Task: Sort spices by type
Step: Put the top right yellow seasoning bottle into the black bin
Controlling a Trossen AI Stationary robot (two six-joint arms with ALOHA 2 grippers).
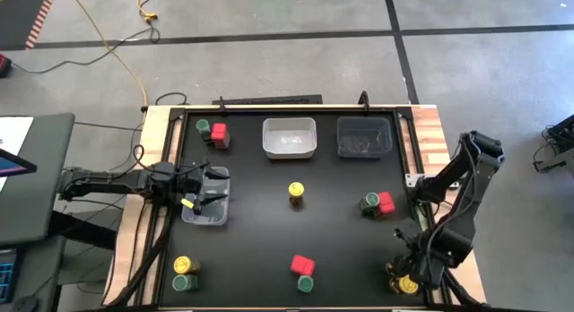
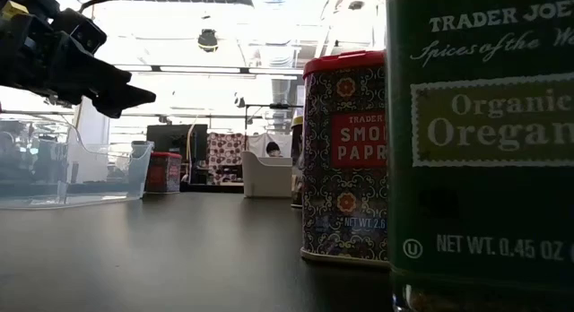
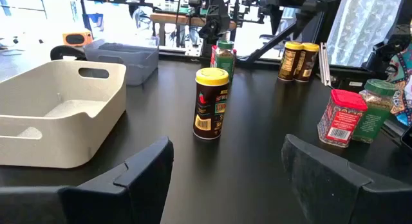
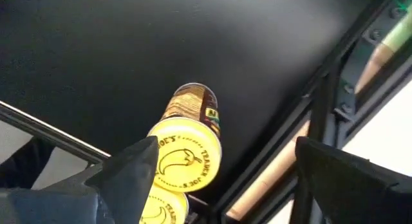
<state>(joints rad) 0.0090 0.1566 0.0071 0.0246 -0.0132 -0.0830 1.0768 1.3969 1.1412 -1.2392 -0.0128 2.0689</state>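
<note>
I need to lower the fingers of my right gripper before I close them on the yellow lid (image 4: 187,156). They are above the lid and would miss it if I closed now.
Spices stand in small groups on the black table (image 1: 260,231). A yellow-lidded jar (image 1: 296,194) stands alone mid-table. Red box and green jar pairs stand at the far left (image 1: 213,133), at the right (image 1: 378,203) and at the near middle (image 1: 303,272). A yellow and a green jar (image 1: 184,272) stand near left. My right gripper (image 4: 238,179) points down, open, above two yellow-lidded jars (image 4: 187,156) at the near right corner. My left gripper (image 3: 225,179) waits open and level over the clear tray (image 1: 206,209) at the left edge.
A white tray (image 1: 290,137) and a clear tray (image 1: 364,137) sit at the far edge. A metal frame rail (image 4: 309,140) runs close beside the yellow jars. The red paprika box (image 2: 345,155) and the green oregano jar (image 2: 480,142) stand close to the near edge.
</note>
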